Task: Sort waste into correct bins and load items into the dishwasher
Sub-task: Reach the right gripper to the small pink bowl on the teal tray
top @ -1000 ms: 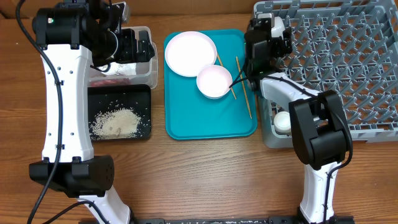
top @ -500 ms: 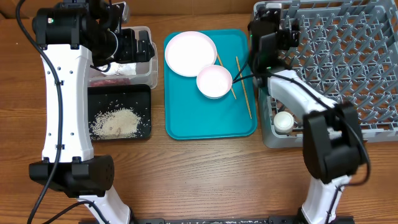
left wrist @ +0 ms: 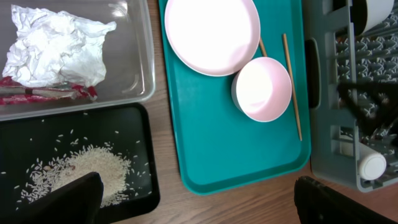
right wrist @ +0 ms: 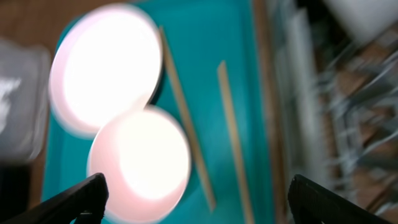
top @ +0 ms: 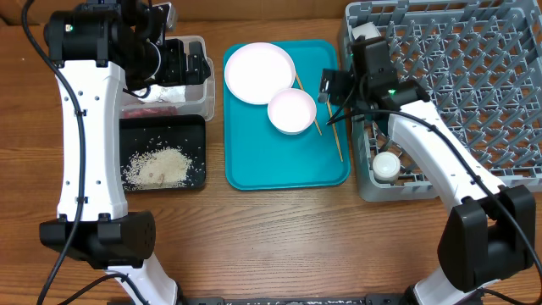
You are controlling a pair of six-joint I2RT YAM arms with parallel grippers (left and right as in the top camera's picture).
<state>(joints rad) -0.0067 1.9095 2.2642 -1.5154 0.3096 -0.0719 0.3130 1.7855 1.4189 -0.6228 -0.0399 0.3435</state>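
Observation:
I will load the bowl into the dishwasher rack point(top: 457, 85), so my right gripper will grab the pink bowl's rim point(top: 314, 111) on the chopstick side and leave the bowl's base free.
The white plate point(top: 260, 72) and a pink bowl point(top: 291, 111) sit on the teal tray point(top: 279, 161), with two chopsticks point(top: 333, 123) lying to their right. My right gripper point(top: 329, 87) hovers open over the chopsticks point(right wrist: 233, 137), with the bowl point(right wrist: 140, 162) to its left and nothing between its fingers point(right wrist: 74, 199). A small cup point(top: 386, 165) lies in the grey dishwasher rack point(top: 457, 85). My left gripper point(top: 186, 61) hangs open above the clear tub point(top: 199, 102), which holds a crumpled tissue point(left wrist: 56, 40) and red scraps point(left wrist: 43, 93). Rice point(top: 157, 165) is heaped in the black tray point(top: 195, 135).
Another white dish point(top: 366, 32) stands at the rack's far left corner. The rack's left wall point(left wrist: 323, 112) runs close beside the teal tray's right edge. Bare wooden table point(top: 279, 246) stretches in front of the trays.
My right gripper has swung left from the rack's corner out over the chopsticks on the teal tray. The left arm has not moved.

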